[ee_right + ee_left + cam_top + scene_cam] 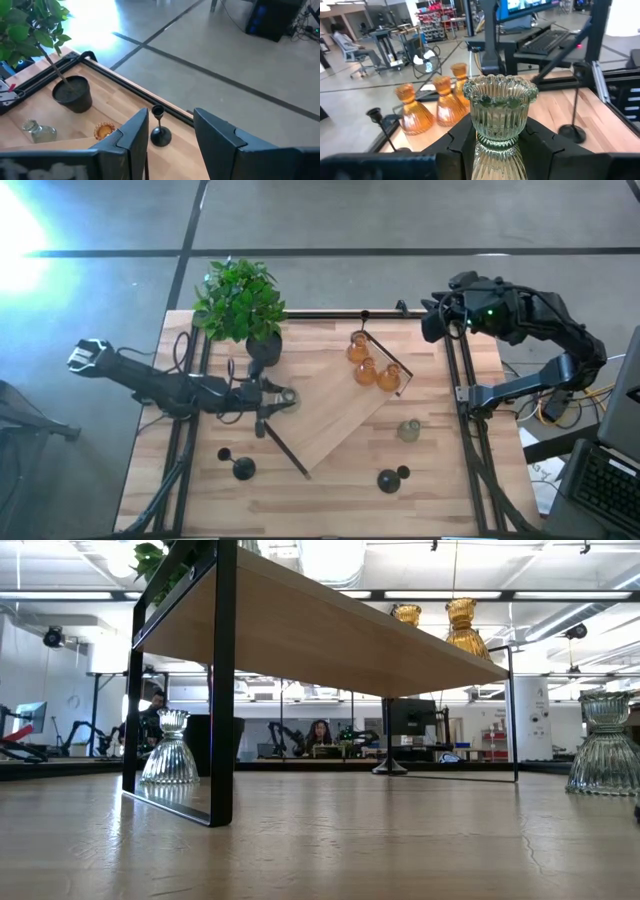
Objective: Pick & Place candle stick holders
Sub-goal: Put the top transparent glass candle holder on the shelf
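Observation:
My left gripper needs to keep holding the pale green holder (290,398) until the holder is lower: the holder hangs high above the wooden shelf (330,415).
My left gripper (288,398) reaches in level from the table's left, shut on a pale green glass holder (500,105) over the left corner of the raised wooden shelf (330,415). Three amber holders (365,365) stand on the shelf's far right part. Another pale holder (408,430) stands on the table at the right. In the low view one pale holder (168,750) stands below the shelf. Black holders stand at the near left (243,469), the near middle (389,480) and the far edge (160,132). My right gripper (170,150) hangs open high above the far right corner. My left gripper pinches the pale green holder at its narrow waist (495,144) between the two fingers (457,145), one on each side. The fingers come in level from the table's left. The holder stands upright with its scalloped cup above the fingers; its base is hidden below them.
A black pot with a green plant (258,340) stands on the table behind the shelf's left end. The shelf's black metal legs (222,680) stand on the table. Black frame rails (462,380) run along both sides. A keyboard (610,480) lies beyond the right edge.

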### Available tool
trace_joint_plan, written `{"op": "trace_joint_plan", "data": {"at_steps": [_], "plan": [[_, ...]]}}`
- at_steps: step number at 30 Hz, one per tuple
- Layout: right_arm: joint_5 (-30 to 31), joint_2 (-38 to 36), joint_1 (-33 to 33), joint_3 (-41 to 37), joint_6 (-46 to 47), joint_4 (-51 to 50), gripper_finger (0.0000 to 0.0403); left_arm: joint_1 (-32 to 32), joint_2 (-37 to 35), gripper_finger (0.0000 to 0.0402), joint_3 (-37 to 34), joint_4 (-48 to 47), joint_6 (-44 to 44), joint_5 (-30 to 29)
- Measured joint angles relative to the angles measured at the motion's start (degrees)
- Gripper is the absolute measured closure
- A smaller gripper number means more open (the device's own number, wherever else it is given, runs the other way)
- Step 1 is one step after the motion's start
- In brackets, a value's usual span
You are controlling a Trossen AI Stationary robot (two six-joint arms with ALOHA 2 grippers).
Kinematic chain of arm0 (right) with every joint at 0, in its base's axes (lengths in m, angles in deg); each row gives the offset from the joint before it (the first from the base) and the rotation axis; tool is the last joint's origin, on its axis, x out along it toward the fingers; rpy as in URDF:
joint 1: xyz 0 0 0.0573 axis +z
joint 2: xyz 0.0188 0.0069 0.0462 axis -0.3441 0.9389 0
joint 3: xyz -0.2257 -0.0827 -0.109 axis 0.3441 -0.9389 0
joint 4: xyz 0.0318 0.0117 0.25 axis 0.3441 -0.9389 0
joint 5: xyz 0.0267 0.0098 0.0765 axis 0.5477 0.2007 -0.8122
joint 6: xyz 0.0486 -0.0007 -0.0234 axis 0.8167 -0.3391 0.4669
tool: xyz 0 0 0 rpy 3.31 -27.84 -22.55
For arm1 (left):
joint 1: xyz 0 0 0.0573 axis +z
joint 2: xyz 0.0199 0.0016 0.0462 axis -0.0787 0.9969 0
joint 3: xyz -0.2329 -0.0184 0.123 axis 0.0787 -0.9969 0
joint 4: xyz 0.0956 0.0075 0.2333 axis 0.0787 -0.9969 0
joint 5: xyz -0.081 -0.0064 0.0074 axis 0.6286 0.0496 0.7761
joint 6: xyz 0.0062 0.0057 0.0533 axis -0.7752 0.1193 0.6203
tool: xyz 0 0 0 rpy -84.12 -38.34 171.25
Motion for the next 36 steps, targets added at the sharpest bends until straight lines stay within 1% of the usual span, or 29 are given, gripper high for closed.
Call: {"op": "trace_joint_plan", "data": {"at_steps": [8, 15, 20, 29, 36], "plan": [[-0.11, 0.55, 0.00, 0.00, 0.00, 1.01, 0.0258, -1.58, -0.11, 0.0279, -5.52, 4.43, -2.54, 0.09], [-0.13, 0.55, 0.00, 0.00, 1.34, 1.10, 0.0264, -1.69, -0.57, 0.0279, -10.81, 13.14, -3.83, 1.83], [-0.11, 0.57, 0.00, 0.00, 1.71, 1.15, 0.0271, -1.69, -1.13, 0.0278, -13.83, 15.69, -5.00, 2.49], [-0.13, 0.90, -1.37, 0.02, 1.91, 1.96, 0.0273, -1.69, -1.36, 0.0278, -15.61, 16.07, -6.86, 4.38], [-0.44, 1.38, -1.95, 0.02, 1.75, 2.98, 0.0275, -1.69, -1.36, 0.0278, -17.93, 16.65, -9.11, 4.74]]}}
